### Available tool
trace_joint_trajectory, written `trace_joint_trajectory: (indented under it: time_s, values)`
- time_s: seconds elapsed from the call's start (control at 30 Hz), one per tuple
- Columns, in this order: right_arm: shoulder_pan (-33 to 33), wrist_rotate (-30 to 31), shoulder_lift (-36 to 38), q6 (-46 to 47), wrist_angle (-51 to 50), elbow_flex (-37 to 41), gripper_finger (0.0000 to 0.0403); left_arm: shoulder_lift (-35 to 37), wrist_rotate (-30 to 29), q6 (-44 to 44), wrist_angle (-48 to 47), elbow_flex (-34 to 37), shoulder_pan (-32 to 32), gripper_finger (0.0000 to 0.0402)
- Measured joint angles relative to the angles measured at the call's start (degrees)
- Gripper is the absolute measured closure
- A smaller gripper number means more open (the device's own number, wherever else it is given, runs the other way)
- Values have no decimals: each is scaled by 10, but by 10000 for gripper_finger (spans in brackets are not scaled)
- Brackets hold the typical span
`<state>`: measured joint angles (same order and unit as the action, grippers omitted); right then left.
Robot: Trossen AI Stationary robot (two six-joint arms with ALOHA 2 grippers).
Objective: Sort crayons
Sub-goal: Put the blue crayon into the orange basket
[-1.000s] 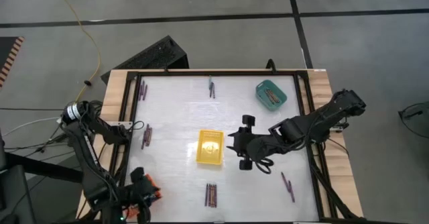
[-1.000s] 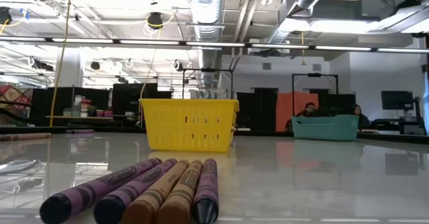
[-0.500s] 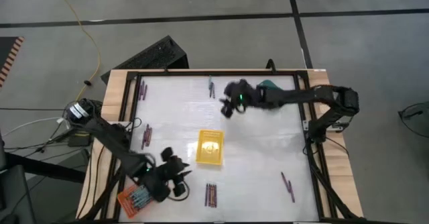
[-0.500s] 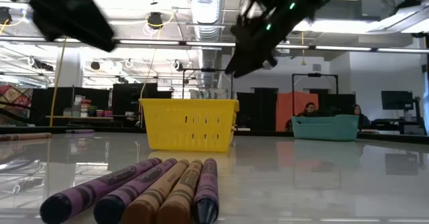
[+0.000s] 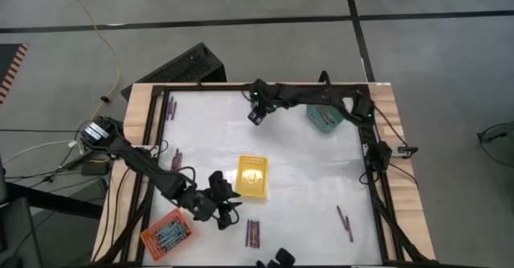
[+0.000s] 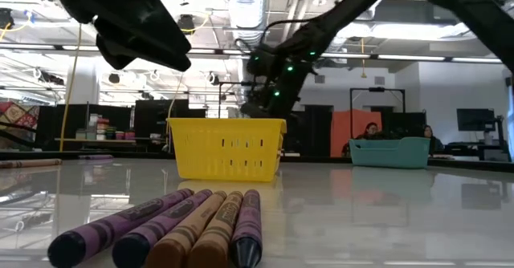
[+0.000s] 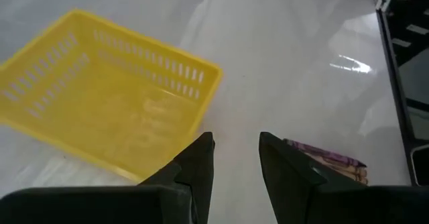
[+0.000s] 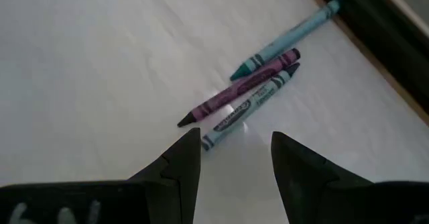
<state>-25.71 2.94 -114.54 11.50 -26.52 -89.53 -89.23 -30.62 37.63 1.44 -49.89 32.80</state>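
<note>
My right gripper grips the blue-grey crayon's wrapper near its flat end (image 8: 220, 131) next, to sort the crayon into the orange tray.
My right gripper (image 5: 257, 114) hangs open over three crayons (image 5: 253, 103) lying flat by the table's far edge: a teal one (image 8: 288, 39), a purple one (image 8: 241, 86) and a blue-grey one (image 8: 251, 106). My left gripper (image 5: 226, 209) is open with nothing between its fingers, near the front edge, between the yellow tray (image 5: 250, 176) and a bundle of several purple and brown crayons (image 5: 252, 233). The left wrist view shows that tray (image 7: 107, 110) and the bundle (image 7: 328, 162) just past the fingertips. More crayons lie at the left (image 5: 175, 162), far left (image 5: 171, 105) and near right (image 5: 345, 222).
An orange tray (image 5: 166, 232) holding crayons sits at the near left corner. A teal tray (image 5: 325, 115) stands at the far right, partly under my right arm. A dark frame (image 5: 365, 152) rims the white table. A dark device (image 5: 273, 258) sits at the front edge.
My right gripper has swung from beside the yellow tray to the table's far edge and leftward, ending over the three crayons. My left gripper has moved from over the orange tray at the near left corner toward the right, and lower, stopping in front of the yellow tray.
</note>
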Motion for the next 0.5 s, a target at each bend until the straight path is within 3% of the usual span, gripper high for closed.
trace_joint_trajectory:
  time_s: [0.2,0.5]
  values:
    - [6,18,-41,-5,-60,-84,228,0,2,-5,-1,0,9,294]
    - [-1,28,-60,5,-80,-92,228,0,-2,-10,-3,0,21,294]
